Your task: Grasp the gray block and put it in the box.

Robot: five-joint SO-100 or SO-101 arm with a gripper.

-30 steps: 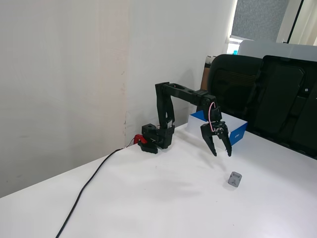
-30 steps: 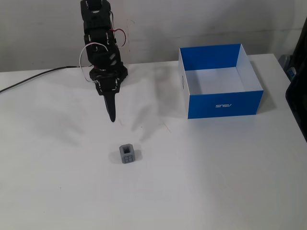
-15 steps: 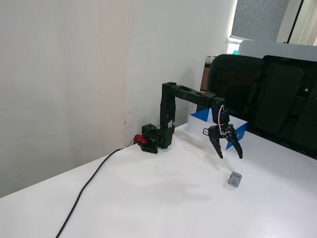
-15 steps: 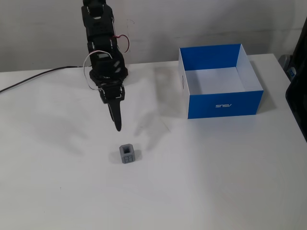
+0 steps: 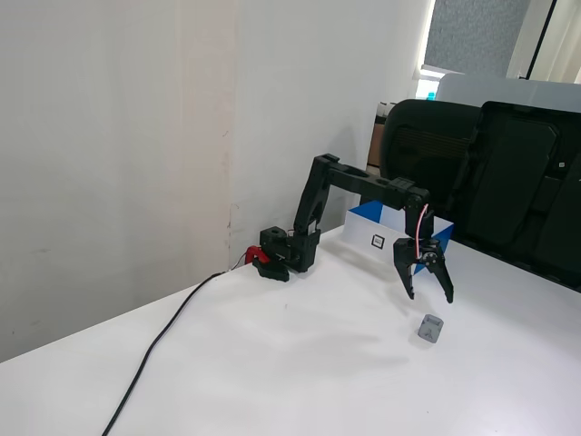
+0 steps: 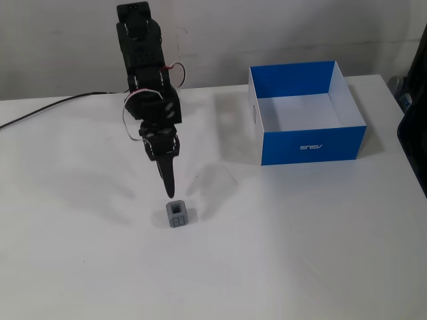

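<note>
The gripper grabs the gray block [image 5: 430, 328] by its sides next, to put the block in the open box [image 5: 374, 242].
The gray block [image 5: 430, 328] [image 6: 177, 214] is a small cube resting on the white table, dark hollow facing up. My gripper [image 5: 429, 295] [image 6: 169, 191] hangs open just above and slightly behind it, fingers pointing down and spread, nothing between them. In a fixed view from the front the fingertips end right above the block's far edge. The box [image 6: 312, 143] [image 5: 374, 242], blue and white both outside and inside, stands open and empty to the right of the arm in that view; in the side view the arm covers part of it.
The arm's base [image 5: 283, 255] sits at the table's back edge by the wall, with a black cable [image 5: 163, 334] [image 6: 40, 111] trailing off across the table. Black chairs [image 5: 490, 177] stand behind the table on the box's side.
The arm has stretched forward and lowered, carrying the open gripper from near its base toward the block. Block and box have not moved.
</note>
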